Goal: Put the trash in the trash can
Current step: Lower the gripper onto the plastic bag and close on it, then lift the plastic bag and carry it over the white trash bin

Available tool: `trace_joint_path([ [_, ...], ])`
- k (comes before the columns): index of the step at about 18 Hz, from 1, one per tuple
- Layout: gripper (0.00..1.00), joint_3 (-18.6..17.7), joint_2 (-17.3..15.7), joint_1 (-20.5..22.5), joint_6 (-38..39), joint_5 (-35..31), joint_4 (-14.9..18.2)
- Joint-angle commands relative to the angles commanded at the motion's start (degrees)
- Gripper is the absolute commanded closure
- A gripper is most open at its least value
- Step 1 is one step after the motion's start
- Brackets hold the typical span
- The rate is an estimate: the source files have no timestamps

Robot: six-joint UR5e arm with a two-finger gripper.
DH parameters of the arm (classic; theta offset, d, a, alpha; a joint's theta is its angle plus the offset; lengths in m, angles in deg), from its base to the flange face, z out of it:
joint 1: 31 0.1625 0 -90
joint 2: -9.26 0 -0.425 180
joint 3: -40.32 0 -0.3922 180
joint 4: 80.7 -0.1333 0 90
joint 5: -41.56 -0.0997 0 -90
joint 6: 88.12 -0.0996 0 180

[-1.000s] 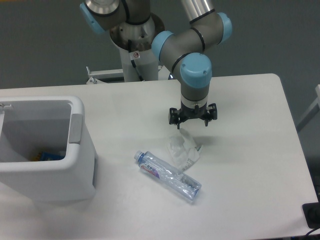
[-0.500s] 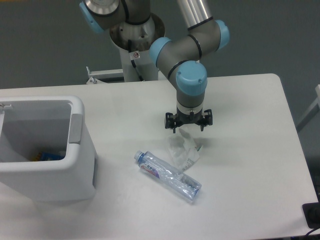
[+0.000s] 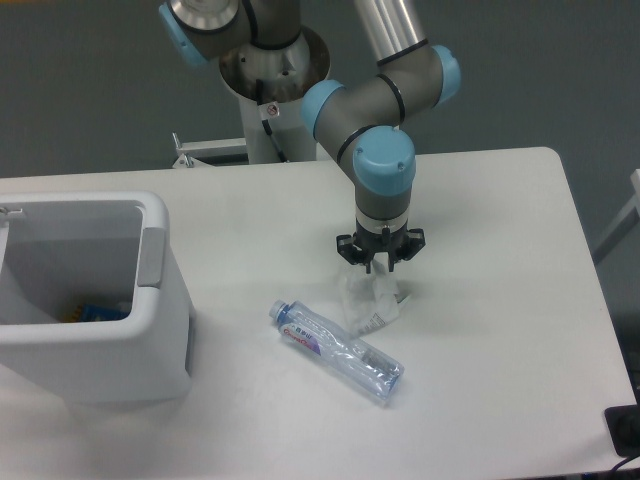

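The crumpled wrapper is meant for the trash can, so the gripper should next lift it by its top edge [image 3: 376, 275].
The crumpled white-translucent wrapper [image 3: 367, 300] lies on the white table right of centre. My gripper [image 3: 379, 266] points straight down at the wrapper's top edge with its jaws nearly closed, the fingertips [image 3: 362, 266] pinching the plastic. The crushed clear bottle [image 3: 335, 350] with a blue-red label lies diagonally just in front of the wrapper and touches its lower edge. At the left edge stands the large white trash can [image 3: 150, 330], with a grey tab [image 3: 151, 257] on its right rim and some blue and yellow items inside.
The arm's base column [image 3: 265, 110] rises behind the table's far edge. A dark object [image 3: 625, 428] sits at the table's front right corner. The table's right edge [image 3: 590, 270] is well away from the gripper, with a wide stretch of bare table between.
The gripper has shifted slightly left and dropped from above the wrapper down onto its top. The wrapper looks a little more bunched. The bottle and the can have not moved.
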State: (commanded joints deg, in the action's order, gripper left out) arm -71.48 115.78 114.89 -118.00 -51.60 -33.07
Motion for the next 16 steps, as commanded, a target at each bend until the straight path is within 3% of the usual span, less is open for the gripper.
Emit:
trace_joint_path([
  [4,1.00,0.6,-1.0,0.6,-0.2,0.0,0.1],
  [9,1.00,3.2,-5.8,2.8,-0.8,1.0,2.6],
  [13,1.00,6.0,-10.9,6.2,0.1,11.6,4.0],
  [16,1.00,7.6,-14.4,7.9,7.1,21.2,3.3],
])
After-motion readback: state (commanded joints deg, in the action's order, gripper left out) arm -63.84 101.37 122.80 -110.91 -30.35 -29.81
